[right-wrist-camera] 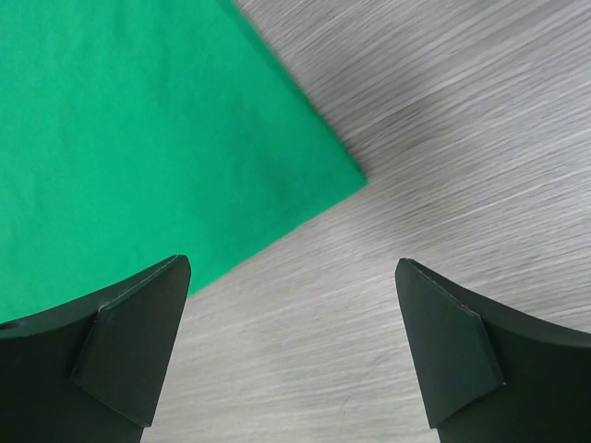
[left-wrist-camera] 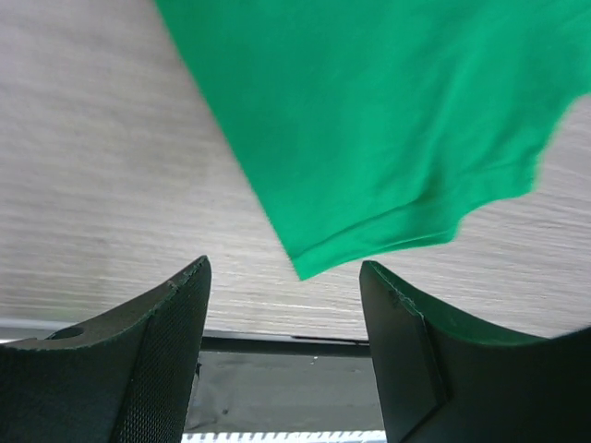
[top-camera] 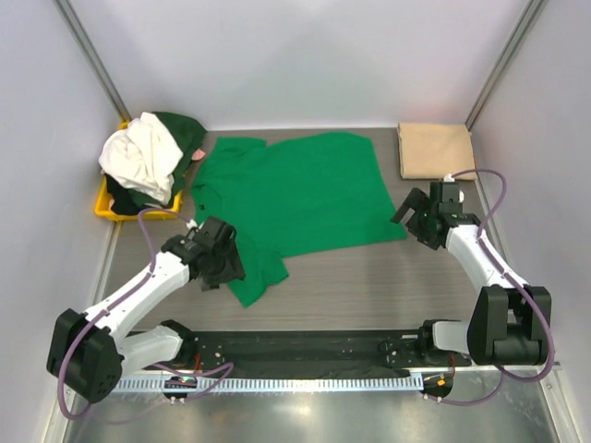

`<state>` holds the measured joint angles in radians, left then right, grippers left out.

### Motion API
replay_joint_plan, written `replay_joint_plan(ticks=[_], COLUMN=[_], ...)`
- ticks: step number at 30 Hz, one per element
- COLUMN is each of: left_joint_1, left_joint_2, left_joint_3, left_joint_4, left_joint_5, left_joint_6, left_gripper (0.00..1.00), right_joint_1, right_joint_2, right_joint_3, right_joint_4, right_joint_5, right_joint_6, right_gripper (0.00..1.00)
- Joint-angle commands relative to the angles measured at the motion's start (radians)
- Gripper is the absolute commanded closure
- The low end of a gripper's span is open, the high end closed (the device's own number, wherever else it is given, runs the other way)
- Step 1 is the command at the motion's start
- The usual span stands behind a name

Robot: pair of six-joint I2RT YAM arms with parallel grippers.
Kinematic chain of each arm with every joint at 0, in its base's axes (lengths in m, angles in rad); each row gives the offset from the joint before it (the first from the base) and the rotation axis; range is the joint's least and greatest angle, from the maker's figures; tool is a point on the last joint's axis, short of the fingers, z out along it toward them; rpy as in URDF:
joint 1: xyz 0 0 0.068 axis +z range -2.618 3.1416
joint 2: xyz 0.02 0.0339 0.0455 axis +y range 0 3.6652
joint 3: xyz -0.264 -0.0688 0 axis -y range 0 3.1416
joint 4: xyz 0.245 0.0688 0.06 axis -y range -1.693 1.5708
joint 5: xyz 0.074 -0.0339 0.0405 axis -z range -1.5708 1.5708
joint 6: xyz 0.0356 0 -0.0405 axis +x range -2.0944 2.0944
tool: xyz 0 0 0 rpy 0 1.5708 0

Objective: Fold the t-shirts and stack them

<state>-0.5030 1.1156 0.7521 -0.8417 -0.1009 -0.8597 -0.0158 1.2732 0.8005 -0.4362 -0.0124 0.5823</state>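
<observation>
My left gripper grabs the tip corner of the green t-shirt's near sleeve next. Then I fold that sleeve over the t-shirt's body.
A bright green t-shirt [top-camera: 295, 194] lies spread flat in the middle of the table. My left gripper [top-camera: 231, 268] is open and empty over its near-left sleeve; the sleeve tip [left-wrist-camera: 388, 157] shows just beyond the fingers in the left wrist view. My right gripper [top-camera: 413, 214] is open and empty just off the shirt's right hem corner [right-wrist-camera: 166, 138]. A folded tan beige t-shirt [top-camera: 436, 150] lies at the back right. A white t-shirt [top-camera: 143, 155] and a dark green one [top-camera: 185, 129] are heaped at the back left.
The heap sits in a shallow yellow tray [top-camera: 109, 208] against the left wall. Grey walls with metal posts close in the table on three sides. A black rail [top-camera: 305, 349] runs along the near edge between the arm bases.
</observation>
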Motion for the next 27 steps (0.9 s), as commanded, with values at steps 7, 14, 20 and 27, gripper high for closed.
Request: replay_joint_plan(ticks=[7, 14, 20, 27], left_joint_1=[-0.075, -0.126, -0.126, -0.126], left_joint_2=[0.003, 0.095, 0.061, 0.053], left_joint_3=[-0.22, -0.252, -0.241, -0.215], left_joint_4=[0.265, 0.371, 0.366, 0.331], left_joint_5=[0.092, 0.083, 0.032, 0.004], left_joint_6=[-0.182, -0.21, -0.208, -0.19], left_gripper=[0.33, 0.53, 0.89, 0.93], right_joint_1=[-0.093, -0.093, -0.093, -0.093], right_joint_2=[0.029, 0.109, 0.192, 0.25], right_joint_3=[-0.047, -0.069, -0.086, -0.113], right_joint_4=[0.105, 0.155, 0.212, 0.278], right_joint_5=[-0.126, -0.141, -0.161, -0.17], right_joint_6=[0.021, 0.021, 0.036, 0.047], right_gripper=[0.0, 0.0, 0.07, 0.32])
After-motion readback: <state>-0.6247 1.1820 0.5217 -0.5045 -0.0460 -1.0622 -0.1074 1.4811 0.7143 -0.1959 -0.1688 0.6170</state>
